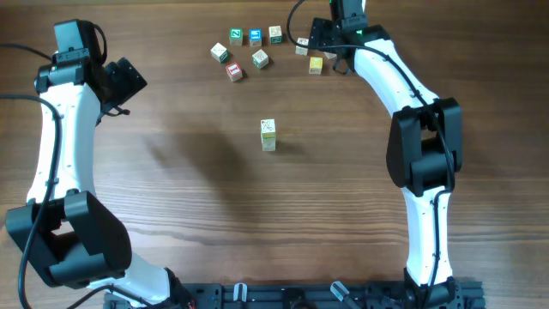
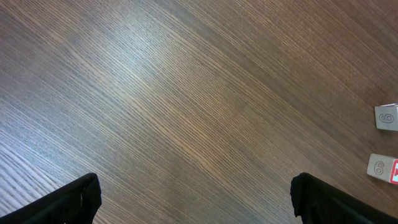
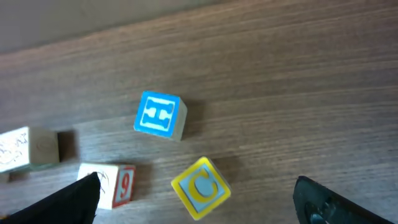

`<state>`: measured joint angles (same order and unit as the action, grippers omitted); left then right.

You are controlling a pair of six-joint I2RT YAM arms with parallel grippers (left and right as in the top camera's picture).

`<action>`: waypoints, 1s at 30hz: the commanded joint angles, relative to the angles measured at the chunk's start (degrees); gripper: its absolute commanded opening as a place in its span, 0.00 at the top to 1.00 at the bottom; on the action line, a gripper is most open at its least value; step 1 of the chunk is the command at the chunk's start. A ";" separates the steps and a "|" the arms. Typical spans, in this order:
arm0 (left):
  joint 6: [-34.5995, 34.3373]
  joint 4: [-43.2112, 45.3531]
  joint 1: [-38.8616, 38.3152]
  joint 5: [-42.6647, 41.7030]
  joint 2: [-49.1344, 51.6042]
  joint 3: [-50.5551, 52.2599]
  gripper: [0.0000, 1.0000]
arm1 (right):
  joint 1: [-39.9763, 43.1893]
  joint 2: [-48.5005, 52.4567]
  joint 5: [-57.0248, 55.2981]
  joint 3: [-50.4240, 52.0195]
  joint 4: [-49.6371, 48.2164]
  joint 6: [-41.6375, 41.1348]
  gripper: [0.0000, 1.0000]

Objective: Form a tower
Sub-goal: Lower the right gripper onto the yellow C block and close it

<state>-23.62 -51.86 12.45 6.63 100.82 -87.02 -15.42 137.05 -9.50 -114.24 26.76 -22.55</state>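
Note:
The right gripper isn't ready to close on the yellow cube point(image 1: 316, 64) yet. The cube's sides are at an angle below the gripper's fingers, so the gripper should first turn and move down.
The tower point(image 1: 268, 135) is a short column of pale letter cubes, one cube wide, standing alone mid-table. My right gripper point(image 1: 321, 50) hovers over the loose cubes at the far side. In the right wrist view it point(image 3: 199, 204) is open, and a yellow cube with a "C" face point(image 3: 200, 188) lies on the table between its spread fingers, touching neither. That same yellow cube point(image 1: 316, 64) also shows from overhead. My left gripper point(image 1: 129, 80) is at the far left, away from every cube. It point(image 2: 199, 205) is open over bare wood.
Several loose letter cubes lie along the far edge: a blue one point(image 3: 160, 116), a red "9" one point(image 3: 115, 185), a pale one point(image 3: 25, 148), and a green-faced one point(image 1: 236, 36). Two pale cubes point(image 2: 385, 116) sit at the right edge of the left wrist view.

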 commanded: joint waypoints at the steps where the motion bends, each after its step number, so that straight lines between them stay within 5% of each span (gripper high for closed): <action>1: 0.66 0.09 0.15 0.52 -1.07 -0.74 0.00 | 0.42 3.13 -1.03 -0.39 -0.72 -2.05 0.01; 6: 0.66 0.09 0.15 0.52 -1.07 -0.74 0.00 | 0.42 4.87 -1.05 0.09 -1.77 -1.44 0.03; 12: 0.66 0.09 0.15 0.52 -1.07 -0.74 0.00 | 0.52 4.92 -1.05 0.09 -2.12 -1.46 0.34; 21: 0.66 0.11 0.15 0.52 -1.07 -0.74 0.00 | 0.52 4.94 -1.11 0.24 -0.85 -1.27 0.39; 30: 0.68 0.09 0.15 0.52 -1.07 -0.74 0.00 | 0.50 4.96 -0.96 0.24 -0.81 14.47 0.43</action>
<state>-23.62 -51.86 12.45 6.61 100.82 -87.02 -15.27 141.03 -9.52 -114.15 25.89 -15.44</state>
